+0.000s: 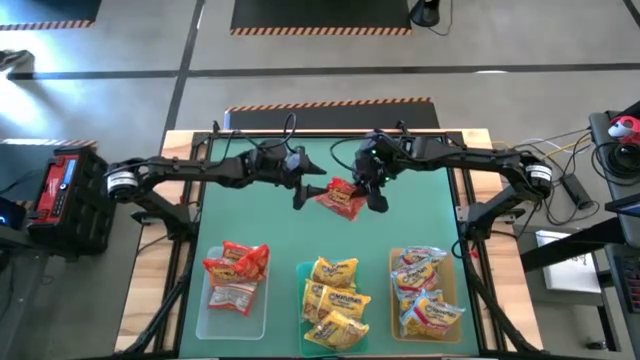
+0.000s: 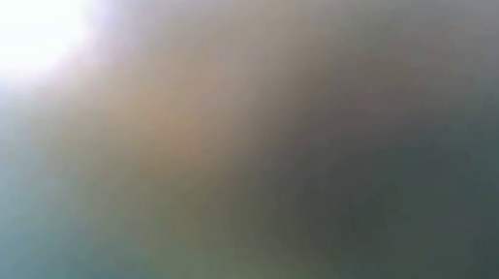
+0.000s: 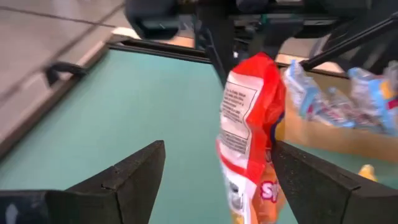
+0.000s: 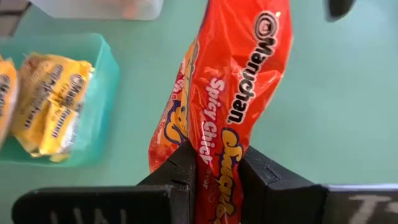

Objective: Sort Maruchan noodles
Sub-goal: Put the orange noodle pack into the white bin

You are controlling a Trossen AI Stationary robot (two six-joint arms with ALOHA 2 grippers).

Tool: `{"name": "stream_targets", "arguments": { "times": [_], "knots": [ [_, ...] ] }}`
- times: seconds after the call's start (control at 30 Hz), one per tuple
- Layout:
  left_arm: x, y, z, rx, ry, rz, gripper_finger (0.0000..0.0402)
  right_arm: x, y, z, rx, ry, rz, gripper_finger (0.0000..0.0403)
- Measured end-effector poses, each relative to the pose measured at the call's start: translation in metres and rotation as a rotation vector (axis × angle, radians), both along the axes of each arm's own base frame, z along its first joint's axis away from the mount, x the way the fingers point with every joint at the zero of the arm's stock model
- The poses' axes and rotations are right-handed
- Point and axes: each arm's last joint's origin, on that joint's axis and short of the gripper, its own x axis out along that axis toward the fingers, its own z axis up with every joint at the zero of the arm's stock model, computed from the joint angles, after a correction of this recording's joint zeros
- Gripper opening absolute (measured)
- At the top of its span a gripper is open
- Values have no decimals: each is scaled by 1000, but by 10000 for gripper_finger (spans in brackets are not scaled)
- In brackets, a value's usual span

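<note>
The red packet needs to be sorted into the clear tray (image 1: 205, 320), so my left gripper should grab the packet by its loose end (image 1: 333, 201) next.
A red Maruchan packet (image 1: 341, 197) hangs above the green mat near the table's middle, between my two grippers. My right gripper (image 1: 373, 193) is shut on it. My left gripper (image 1: 303, 188) is open beside it on the left; in the left wrist view its fingers (image 3: 134, 171) stand on either side of the packet (image 3: 249, 124). Red packets lie in the clear tray (image 1: 205, 320), yellow ones in the teal tray (image 1: 301, 300), and whitish, pale-blue ones in the amber tray (image 1: 455, 290). The low view is blurred and shows nothing. My right gripper (image 4: 217, 158) pinches one end of the red packet (image 4: 219, 140) between its two fingers, with the wrapper crumpled into a narrow fold there. It comes slanting down from the table's right. The packet hangs upright, clear of the mat. My left gripper: one finger (image 3: 311, 177) stands right at the packet's edge; whether it touches, I cannot tell.
The three trays sit in a row along the table's near edge, with bare green mat (image 1: 250, 215) between them and the grippers. Wooden table borders run down both sides. A red case (image 1: 60, 185) and cabled gear (image 1: 615, 140) stand off the table.
</note>
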Motion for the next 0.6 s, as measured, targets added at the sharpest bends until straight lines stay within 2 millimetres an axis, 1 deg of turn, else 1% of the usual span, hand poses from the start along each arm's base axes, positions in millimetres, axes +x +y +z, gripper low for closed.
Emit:
{"name": "stream_targets", "arguments": {
  "times": [0.13, 0.27, 0.6],
  "knots": [
    [5, 0, -5, -79, -15, -39, 281, 2, -1, 0, -58, -30, 40, 61],
    [8, -1, -7, -117, -37, -84, 278, 2, -1, 1, -88, -46, 54, 61],
    [9, -3, -7, -162, -33, -71, 276, 3, -3, 0, -134, -41, 38, 61]
  ]
}}
